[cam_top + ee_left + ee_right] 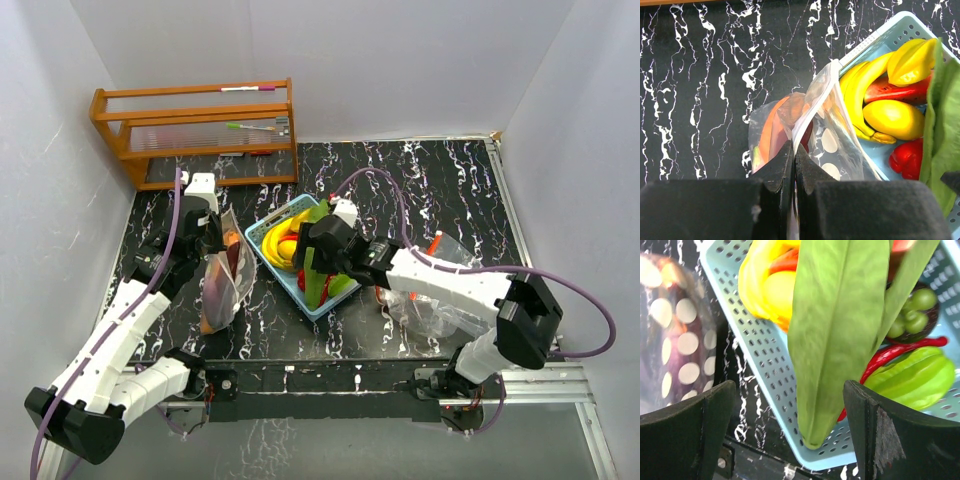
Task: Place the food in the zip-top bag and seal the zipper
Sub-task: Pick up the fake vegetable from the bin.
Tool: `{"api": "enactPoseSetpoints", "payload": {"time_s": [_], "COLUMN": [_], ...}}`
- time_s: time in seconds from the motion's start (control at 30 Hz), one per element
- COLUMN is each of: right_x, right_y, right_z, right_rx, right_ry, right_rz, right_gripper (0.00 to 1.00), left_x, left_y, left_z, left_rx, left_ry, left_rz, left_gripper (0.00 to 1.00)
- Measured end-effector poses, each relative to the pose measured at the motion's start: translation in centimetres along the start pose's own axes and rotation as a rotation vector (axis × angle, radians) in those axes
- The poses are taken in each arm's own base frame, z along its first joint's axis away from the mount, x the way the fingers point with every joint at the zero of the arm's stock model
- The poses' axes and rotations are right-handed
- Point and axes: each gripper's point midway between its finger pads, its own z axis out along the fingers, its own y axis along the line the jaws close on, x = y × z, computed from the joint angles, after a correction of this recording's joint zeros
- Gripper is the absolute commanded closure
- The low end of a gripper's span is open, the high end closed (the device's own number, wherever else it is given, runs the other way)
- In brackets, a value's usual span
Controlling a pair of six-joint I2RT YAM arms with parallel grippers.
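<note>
My right gripper will grab the long green leaf across its middle (312, 264) (832, 341), so the leaf's narrow end stays free to go into the bag.
My left gripper (794, 152) is shut on the upper edge of the clear zip-top bag (830, 130), which has orange and red pieces inside. From above, the bag (222, 280) lies just left of the light-blue basket (275, 262). The basket holds food: yellow bananas (860, 85), a mango (895, 119), a watermelon slice (895, 92) and a red piece (907, 157). My right gripper (789, 390) is open above the middle of the basket. A long green leaf (840, 330) lies between its fingers, touching neither. A red chilli (895, 352) and a green ridged fruit (912, 380) lie beside it.
A wooden rack (195, 130) with pens stands at the back left. A crumpled clear plastic bag (430, 300) lies on the black marbled table under my right arm. White walls close in both sides.
</note>
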Motion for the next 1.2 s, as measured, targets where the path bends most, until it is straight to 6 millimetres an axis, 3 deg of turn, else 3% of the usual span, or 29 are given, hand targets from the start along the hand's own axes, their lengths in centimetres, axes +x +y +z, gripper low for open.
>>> {"api": "enactPoseSetpoints", "payload": {"time_s": [0.17, 0.33, 0.63, 0.8, 1.0, 1.2], "right_x": [-2.0, -2.6, -2.3, -1.9, -1.5, -1.7], "right_y": [-2.5, -4.8, -6.0, -6.7, -7.9, -8.0], "right_z": [1.0, 2.8, 4.3, 5.5, 6.0, 5.6], "right_rx": [0.077, 0.153, 0.213, 0.252, 0.293, 0.296], "right_ry": [-0.009, 0.007, 0.033, 0.047, 0.061, 0.061], "right_rz": [0.008, 0.002, -0.034, -0.059, -0.081, -0.073], "right_gripper": [0.09, 0.10, 0.16, 0.30, 0.67, 0.76], "left_x": [-0.1, -0.4, -0.5, -0.5, -0.5, -0.5], "left_y": [0.0, 0.1, 0.1, 0.1, 0.2, 0.2], "left_z": [-0.2, -0.7, -0.8, -0.8, -1.0, -1.0], "left_rx": [0.004, 0.008, 0.009, 0.009, 0.010, 0.009], "left_ry": [-0.007, -0.025, -0.031, -0.030, -0.034, -0.033], "left_rz": [-0.002, -0.008, -0.009, -0.008, -0.009, -0.006], "left_gripper": [1.00, 1.00, 1.00, 1.00, 1.00, 1.00]}}
